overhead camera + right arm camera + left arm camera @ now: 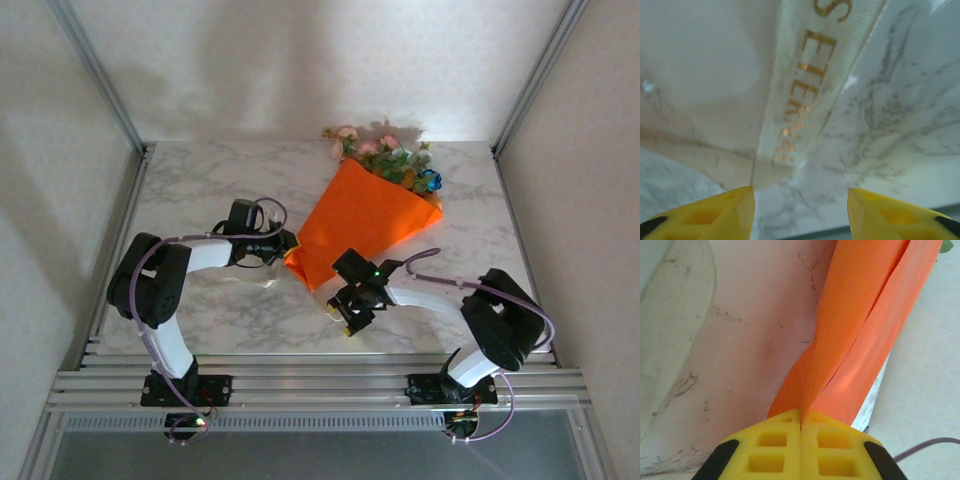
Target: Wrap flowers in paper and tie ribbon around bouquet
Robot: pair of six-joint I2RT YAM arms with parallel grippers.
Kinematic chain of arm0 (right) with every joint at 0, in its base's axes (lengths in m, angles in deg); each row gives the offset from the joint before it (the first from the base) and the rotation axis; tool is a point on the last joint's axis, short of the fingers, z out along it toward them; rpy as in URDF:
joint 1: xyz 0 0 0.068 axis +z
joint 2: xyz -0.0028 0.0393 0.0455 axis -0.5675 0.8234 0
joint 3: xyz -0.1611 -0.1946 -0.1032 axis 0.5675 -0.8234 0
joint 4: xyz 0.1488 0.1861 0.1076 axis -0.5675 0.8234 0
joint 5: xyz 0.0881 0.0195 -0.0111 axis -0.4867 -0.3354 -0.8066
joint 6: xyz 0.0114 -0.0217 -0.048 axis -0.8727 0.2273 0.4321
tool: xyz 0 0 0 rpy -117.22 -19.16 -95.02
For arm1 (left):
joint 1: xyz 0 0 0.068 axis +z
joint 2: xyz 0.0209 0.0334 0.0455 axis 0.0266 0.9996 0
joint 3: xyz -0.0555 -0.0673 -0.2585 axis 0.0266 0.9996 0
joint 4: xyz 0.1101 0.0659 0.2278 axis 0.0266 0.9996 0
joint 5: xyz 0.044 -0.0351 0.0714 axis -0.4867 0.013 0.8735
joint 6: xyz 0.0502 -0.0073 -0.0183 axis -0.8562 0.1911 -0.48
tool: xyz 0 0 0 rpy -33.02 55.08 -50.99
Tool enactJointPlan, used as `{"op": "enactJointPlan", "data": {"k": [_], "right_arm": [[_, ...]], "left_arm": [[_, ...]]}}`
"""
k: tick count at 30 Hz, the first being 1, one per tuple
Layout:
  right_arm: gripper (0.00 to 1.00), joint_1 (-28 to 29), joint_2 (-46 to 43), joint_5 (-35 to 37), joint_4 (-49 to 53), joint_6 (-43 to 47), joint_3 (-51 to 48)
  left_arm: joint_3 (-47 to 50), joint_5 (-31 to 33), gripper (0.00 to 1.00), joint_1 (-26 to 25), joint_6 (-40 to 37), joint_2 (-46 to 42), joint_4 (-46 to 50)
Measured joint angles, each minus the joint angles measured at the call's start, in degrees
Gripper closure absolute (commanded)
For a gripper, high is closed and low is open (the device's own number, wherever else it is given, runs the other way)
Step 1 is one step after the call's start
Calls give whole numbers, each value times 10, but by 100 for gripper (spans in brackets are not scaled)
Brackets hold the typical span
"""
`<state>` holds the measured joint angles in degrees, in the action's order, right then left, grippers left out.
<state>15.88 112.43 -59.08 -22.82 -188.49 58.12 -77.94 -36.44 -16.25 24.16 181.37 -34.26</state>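
The right gripper grabs the cream ribbon (pixel 800 100) by its loose end (pixel 779 168) next. That leaves the ribbon's length free to wrap and tie around the bouquet.
The bouquet lies on the marble table, its orange paper (pixel 360 220) folded into a cone. The pink, white and blue flowers (pixel 385 155) stick out at the far end. My left gripper (pixel 287 250) is at the cone's narrow near tip. In the left wrist view its yellow fingers (pixel 765 445) are pressed together on a fold of the orange paper (pixel 860 330). My right gripper (pixel 347 315) hovers just in front of the cone's tip. It stands open (pixel 799 200) over the end of the cream ribbon (pixel 800 100), which has gold lettering and lies flat on the table.
The marble table (pixel 200 190) is enclosed by white walls and metal frame posts (pixel 100 80) at the back corners. An aluminium rail (pixel 320 385) carrying both arm bases runs along the near edge. Purple cables loop beside each arm.
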Motion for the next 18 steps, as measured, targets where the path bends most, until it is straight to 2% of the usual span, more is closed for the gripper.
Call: {"op": "enactJointPlan", "data": {"k": [5,7,9,11,15,18], "right_arm": [[46,0,10,1,-61,-88,-13],[51,0,14,5,-76,-111,-13],[66,-1,20,10,-87,-126,-14],[98,-6,26,6,-96,-136,-20],[100,-29,24,-12,-90,-140,-26],[100,-77,11,12,-75,-113,-28]], "left_arm": [[0,-5,100,0,18,-13,-3],[0,-7,100,0,26,-22,-8],[2,-7,100,0,35,-32,-14],[5,-9,100,0,44,-43,-20],[12,-13,100,0,65,-52,-33],[27,-13,100,-2,88,-60,-42]]}}
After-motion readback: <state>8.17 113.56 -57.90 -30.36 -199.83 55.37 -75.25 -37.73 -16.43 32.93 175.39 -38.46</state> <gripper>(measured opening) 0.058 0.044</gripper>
